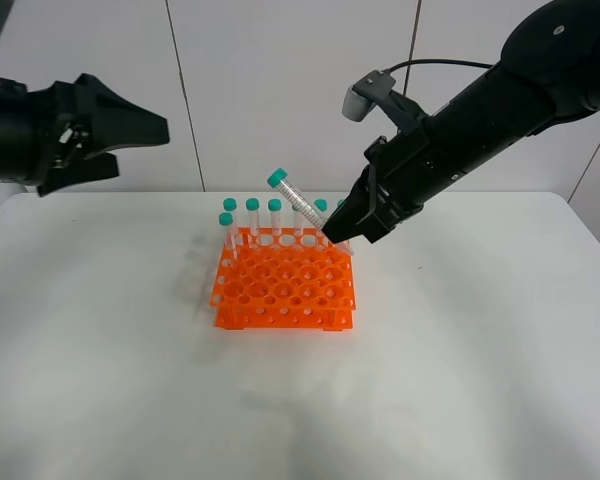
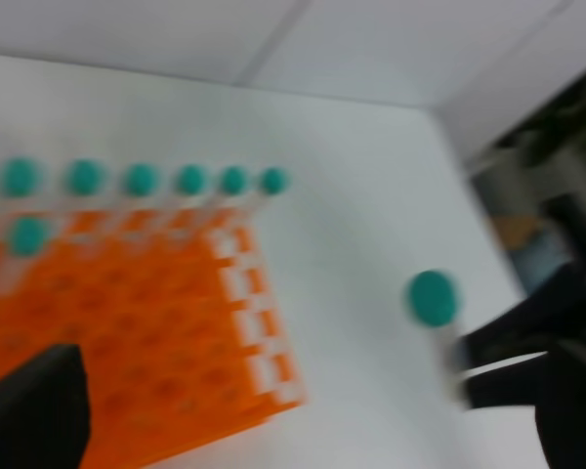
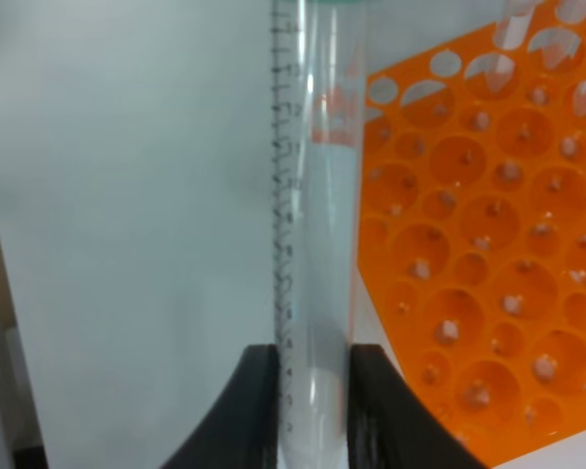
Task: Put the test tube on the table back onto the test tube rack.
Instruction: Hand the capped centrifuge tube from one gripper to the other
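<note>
The test tube should go back in the orange rack [image 1: 285,285], so my left gripper needs to grab the test tube's end with the teal cap [image 1: 278,178] next.
My right gripper [image 1: 342,232] is shut on the lower end of the test tube [image 1: 293,198], a clear tube with a teal cap. It holds the tube tilted, cap up and to the left, over the back right part of the orange test tube rack [image 1: 285,285]. In the right wrist view the tube [image 3: 317,244] runs between the black fingers [image 3: 259,410], with the rack [image 3: 479,244] beside it. My left gripper [image 1: 140,148] hangs open, high at the left and far from the rack. The blurred left wrist view shows the rack [image 2: 127,322] and the held tube's cap [image 2: 433,297].
Several teal-capped tubes [image 1: 252,205] stand upright along the rack's back rows. The rack sits mid-way across the white table [image 1: 460,350]. A white panelled wall stands behind.
</note>
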`<state>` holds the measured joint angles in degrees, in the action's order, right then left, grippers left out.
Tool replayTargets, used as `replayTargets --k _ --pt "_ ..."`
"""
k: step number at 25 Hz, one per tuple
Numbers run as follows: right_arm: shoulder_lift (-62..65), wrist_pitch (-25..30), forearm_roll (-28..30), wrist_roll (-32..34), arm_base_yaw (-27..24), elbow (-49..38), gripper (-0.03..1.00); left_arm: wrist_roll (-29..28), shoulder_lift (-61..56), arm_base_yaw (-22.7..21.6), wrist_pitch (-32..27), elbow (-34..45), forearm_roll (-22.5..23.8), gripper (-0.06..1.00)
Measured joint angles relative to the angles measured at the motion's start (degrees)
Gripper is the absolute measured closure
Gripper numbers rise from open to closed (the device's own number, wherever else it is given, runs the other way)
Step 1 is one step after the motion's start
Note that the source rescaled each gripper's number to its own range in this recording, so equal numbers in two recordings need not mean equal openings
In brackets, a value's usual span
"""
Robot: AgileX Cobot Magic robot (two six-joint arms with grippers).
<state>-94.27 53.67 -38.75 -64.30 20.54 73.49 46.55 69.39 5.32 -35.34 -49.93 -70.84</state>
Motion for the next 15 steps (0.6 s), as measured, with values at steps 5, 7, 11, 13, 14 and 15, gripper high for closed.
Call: replayTargets --k 5,7,11,13,14,15 --pt "0.00 -0.64 0.00 0.00 0.00 0.00 0.94 11.26 7.40 5.26 0.21 0.00 -18.29 -0.06" --pt "0.00 -0.64 0.00 0.00 0.00 0.00 0.94 14.31 9.87 7.06 0.21 0.00 -23.45 -0.06" --pt "0.00 -0.73 -0.07 0.00 0.00 0.00 0.94 18.74 13.74 10.41 0.26 -0.13 -27.45 -0.06" --pt "0.00 -0.73 -0.07 0.00 0.00 0.00 0.94 19.23 15.36 11.73 0.21 -0.70 -27.87 -0.06" --pt "0.00 -0.78 -0.07 0.00 0.00 0.00 0.94 19.28 16.11 12.42 0.21 -1.10 -27.99 -0.06" --pt "0.00 -0.78 -0.07 0.00 0.00 0.00 0.94 19.40 16.85 13.13 0.21 -1.44 -28.03 -0.06"
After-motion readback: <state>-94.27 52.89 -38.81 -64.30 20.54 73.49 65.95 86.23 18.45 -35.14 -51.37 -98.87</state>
